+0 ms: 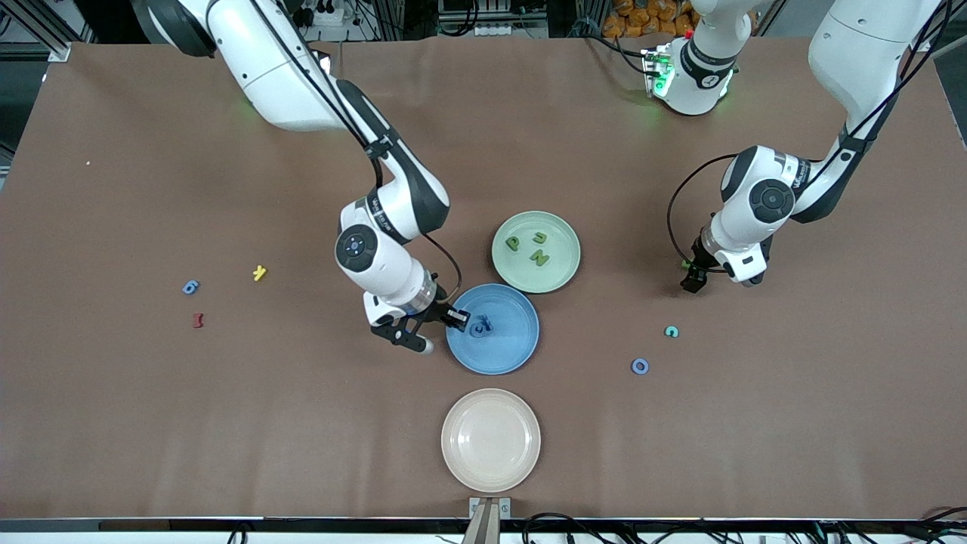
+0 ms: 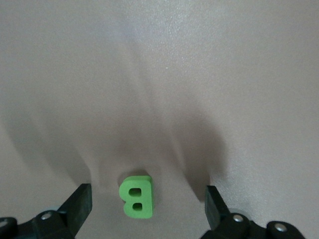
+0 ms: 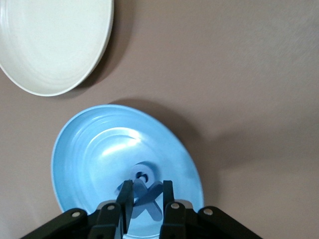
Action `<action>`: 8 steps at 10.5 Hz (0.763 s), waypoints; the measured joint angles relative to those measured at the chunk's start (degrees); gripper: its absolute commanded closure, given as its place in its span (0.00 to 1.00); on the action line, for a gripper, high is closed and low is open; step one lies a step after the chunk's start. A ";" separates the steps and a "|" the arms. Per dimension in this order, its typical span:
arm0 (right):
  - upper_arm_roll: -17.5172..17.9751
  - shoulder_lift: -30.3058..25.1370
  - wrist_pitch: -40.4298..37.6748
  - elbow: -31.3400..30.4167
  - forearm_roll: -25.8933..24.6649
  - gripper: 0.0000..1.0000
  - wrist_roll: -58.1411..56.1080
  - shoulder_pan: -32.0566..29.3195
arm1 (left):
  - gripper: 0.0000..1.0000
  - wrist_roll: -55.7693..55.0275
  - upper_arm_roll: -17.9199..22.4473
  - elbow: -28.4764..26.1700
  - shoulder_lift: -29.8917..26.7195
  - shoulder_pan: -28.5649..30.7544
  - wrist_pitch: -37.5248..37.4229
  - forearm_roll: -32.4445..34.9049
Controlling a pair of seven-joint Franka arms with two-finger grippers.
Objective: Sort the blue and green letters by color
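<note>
My left gripper's fingers stand low on either side of the green B in the wrist view, so it is now time to close on it.
My right gripper is low over the blue plate, at its edge toward the right arm's end. In the right wrist view, the gripper is shut on a periwinkle-blue X over the plate. Another blue letter lies in the plate under it. My left gripper is open and low over the table, its fingers on either side of a lime-green B that lies flat. Green P, U and N lie in the green plate. A blue 6 lies toward the right arm's end.
A cream plate stands nearest the front camera and also shows in the right wrist view. A yellow K and a dark red I lie near the 6. A teal letter and a blue ring lie near my left gripper.
</note>
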 measured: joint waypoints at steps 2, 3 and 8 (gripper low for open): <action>-0.02 0.54 1.37 0.00 0.00 0.00 3.83 1.48 | 0.33 -0.29 0.01 0.01 0.03 -0.01 0.11 0.04; -0.02 0.76 1.70 0.01 0.03 0.00 4.72 1.68 | 0.87 -0.43 0.01 0.01 0.09 -0.02 0.20 0.04; -1.03 0.96 0.53 0.40 -2.18 0.00 6.85 1.32 | 1.00 -8.47 -0.08 0.34 0.08 -0.13 1.34 7.44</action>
